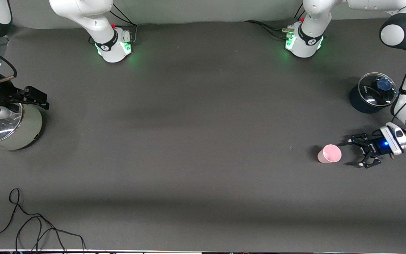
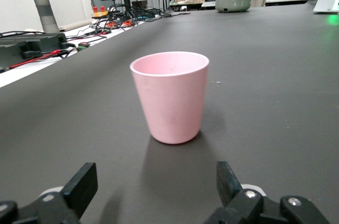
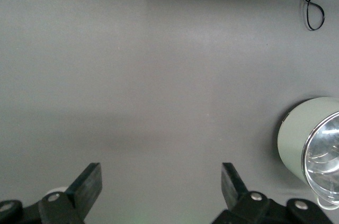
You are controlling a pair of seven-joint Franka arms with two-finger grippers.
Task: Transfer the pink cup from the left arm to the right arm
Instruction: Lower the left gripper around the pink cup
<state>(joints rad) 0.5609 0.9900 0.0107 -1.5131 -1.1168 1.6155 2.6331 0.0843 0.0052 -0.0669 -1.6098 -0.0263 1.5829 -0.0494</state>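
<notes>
I should next grab the pink cup by its lower body with my left gripper, so the cup's rim stays free for my right gripper.
The pink cup stands upright on the dark table near the left arm's end. My left gripper is low over the table beside the cup, toward the left arm's end, open and empty, a short gap away. In the left wrist view the cup stands just ahead of the open gripper, not between the fingers. My right gripper waits open and empty above the table at the right arm's end, beside a pale green pot; it also shows in the right wrist view.
A pale green pot with a glass lid stands at the right arm's end, also in the right wrist view. A dark pot with a glass lid stands farther from the front camera than the cup. A black cable lies near the front edge.
</notes>
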